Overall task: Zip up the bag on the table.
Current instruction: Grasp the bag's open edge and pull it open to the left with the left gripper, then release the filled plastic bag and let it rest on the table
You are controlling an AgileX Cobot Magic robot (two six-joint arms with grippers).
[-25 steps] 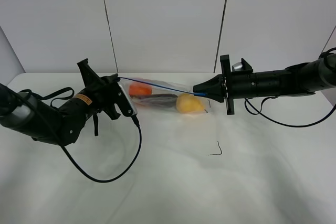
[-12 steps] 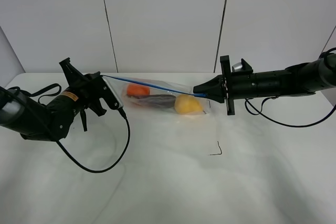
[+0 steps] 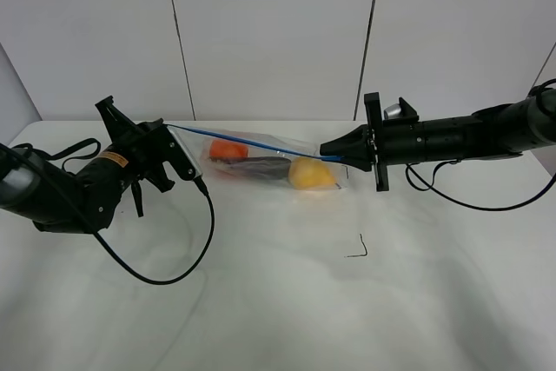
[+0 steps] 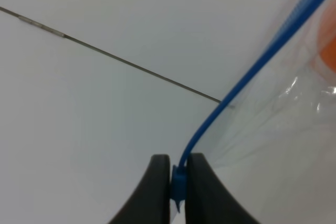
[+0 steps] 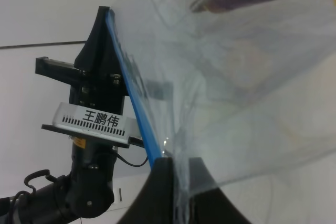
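Observation:
The blue slider in my left gripper sits at the blue zipper's tip and would remain there, so it is now time to let go.
The clear bag hangs stretched between my two grippers, just above the white table. An orange, a purple eggplant and a yellow fruit show through it. Its blue zipper strip runs taut along the top edge. My left gripper is shut on the strip's left end; the left wrist view shows the gripper pinching the blue slider. My right gripper is shut on the bag's right corner, as the right wrist view shows.
A small black hook-shaped mark lies on the table in front of the bag. The left arm's black cable loops over the table at the left. Grey wall panels stand behind the table.
My left gripper has slid left along the blue strip, from near the orange to the bag's far left end, then almost stopped. The right gripper has held still.

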